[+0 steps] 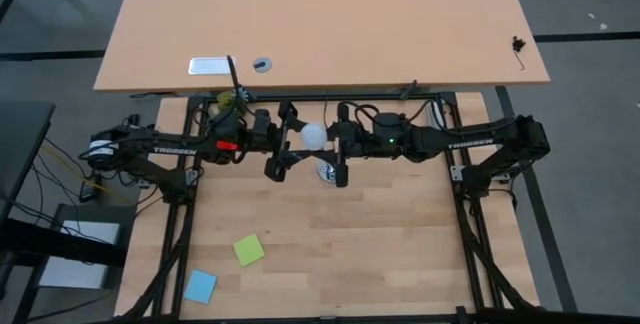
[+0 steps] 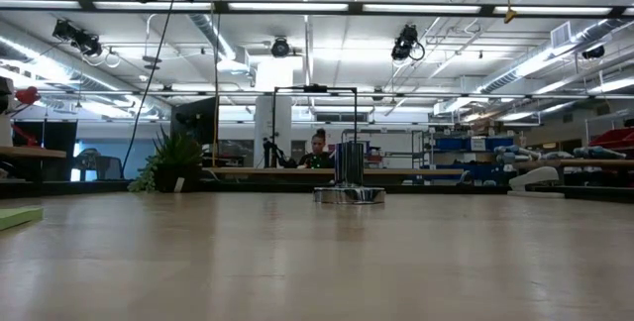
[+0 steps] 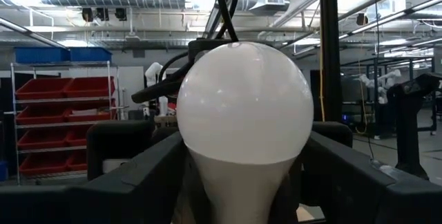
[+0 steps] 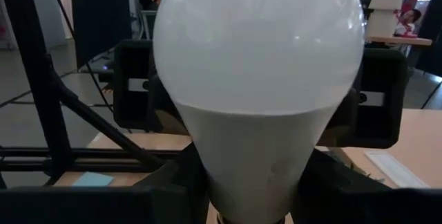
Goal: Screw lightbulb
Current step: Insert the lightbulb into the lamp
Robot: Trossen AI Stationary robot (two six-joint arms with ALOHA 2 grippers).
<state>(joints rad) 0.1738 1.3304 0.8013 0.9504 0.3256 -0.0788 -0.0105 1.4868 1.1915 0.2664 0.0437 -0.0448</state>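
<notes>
My left gripper's fingers are around the white lightbulb in the high view, so my right gripper lets go next.
The white frosted lightbulb (image 1: 315, 136) is held upright, dome up, high above the table between my two arms. It fills the left wrist view (image 3: 242, 106) and the right wrist view (image 4: 259, 65). My left gripper (image 1: 296, 140) comes at it from the table's left, my right gripper (image 1: 334, 144) from the right. Only the right one is shut about its lower part; the left is still open around it. The screw base is out of view. The round silver socket disc (image 2: 349, 194) rests flat on the table under the grippers and also shows in the high view (image 1: 326, 172). My left gripper has the bulb's tapering neck (image 3: 207, 182) between its two fingers, below the dome. The fingers (image 3: 148, 179) come level from the table's left. The bulb stands upright, lifted clear of the table. My right gripper has the bulb's neck (image 4: 214, 175) between its two fingers, coming level from the table's right, opposite the left gripper. The bulb stands upright in the hold, dome up. The fingers' ends are hidden behind the bulb.
A green sticky note (image 1: 249, 250) and a blue one (image 1: 200, 285) lie near the table's front left. A second, lighter tabletop (image 1: 400, 24) lies beyond the far edge with a white plate (image 1: 210, 65) on it. Bare wood lies right of the socket.
</notes>
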